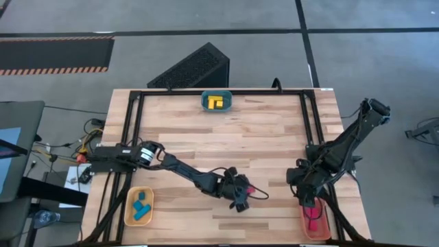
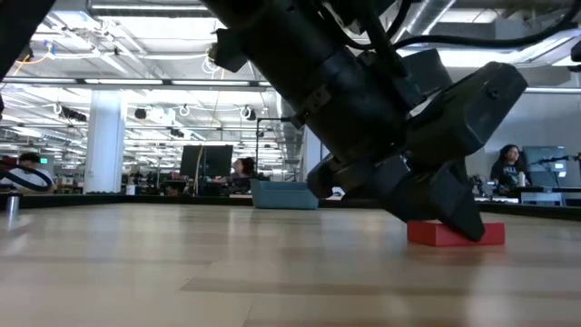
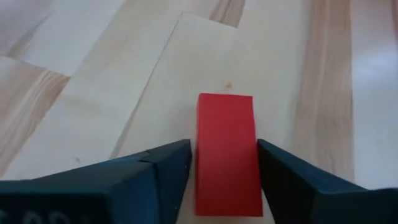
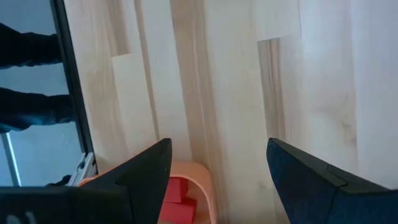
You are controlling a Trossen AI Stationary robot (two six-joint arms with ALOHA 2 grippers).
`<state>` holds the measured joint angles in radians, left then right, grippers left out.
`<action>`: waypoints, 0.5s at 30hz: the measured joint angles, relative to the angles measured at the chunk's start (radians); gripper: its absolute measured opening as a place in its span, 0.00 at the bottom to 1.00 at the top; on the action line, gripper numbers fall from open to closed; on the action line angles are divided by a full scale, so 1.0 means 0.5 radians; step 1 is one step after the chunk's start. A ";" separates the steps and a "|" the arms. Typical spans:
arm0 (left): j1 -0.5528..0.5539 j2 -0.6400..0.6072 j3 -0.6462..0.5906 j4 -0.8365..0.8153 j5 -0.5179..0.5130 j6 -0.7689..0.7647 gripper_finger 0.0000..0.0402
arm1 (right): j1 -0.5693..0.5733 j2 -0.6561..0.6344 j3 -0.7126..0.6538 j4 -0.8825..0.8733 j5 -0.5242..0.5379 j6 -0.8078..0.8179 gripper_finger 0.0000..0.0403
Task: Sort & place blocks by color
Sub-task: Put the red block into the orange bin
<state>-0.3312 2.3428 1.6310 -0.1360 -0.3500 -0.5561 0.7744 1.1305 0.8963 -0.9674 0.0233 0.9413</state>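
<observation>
My right gripper needs to grab the red bar block by its short end (image 1: 252, 190) next, to sort it into the orange-red tray (image 1: 322, 230).
A red bar block (image 3: 227, 155) lies flat on the table near its middle; it also shows in the high view (image 1: 251, 188) and the low view (image 2: 456, 234). My left gripper (image 3: 224, 162) is open and low over the block. Its fingers stand close on either side of the block's long sides, with a thin strip of wood showing beside one finger (image 3: 168, 171). My right gripper (image 4: 217, 162) is open and empty at the near right (image 1: 304, 194), just beside the orange-red tray (image 1: 322, 230), which holds red blocks (image 4: 177, 196).
A teal tray (image 1: 205, 101) with yellow blocks sits at the far edge, middle. A yellow tray (image 1: 130, 213) with blue blocks sits at the near left. A black frame (image 1: 137, 137) borders the table. Bare wood lies between the trays.
</observation>
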 joint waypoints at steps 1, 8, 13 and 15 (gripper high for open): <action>0.006 0.001 0.000 -0.002 0.004 0.019 0.42 | 0.000 -0.001 0.000 0.005 0.000 0.013 0.71; 0.081 -0.035 0.001 -0.077 0.191 0.040 0.25 | -0.070 -0.032 0.000 0.014 0.048 0.174 0.71; 0.189 -0.202 -0.021 -0.205 0.229 0.182 0.25 | -0.151 -0.139 0.000 0.097 0.139 0.127 0.71; 0.222 -0.341 -0.020 -0.258 0.108 0.313 0.25 | -0.205 -0.181 0.000 0.158 0.201 0.123 0.71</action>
<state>-0.2202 2.1724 1.6210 -0.2648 -0.2958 -0.3993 0.6721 1.0400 0.8963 -0.8883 0.1240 1.0026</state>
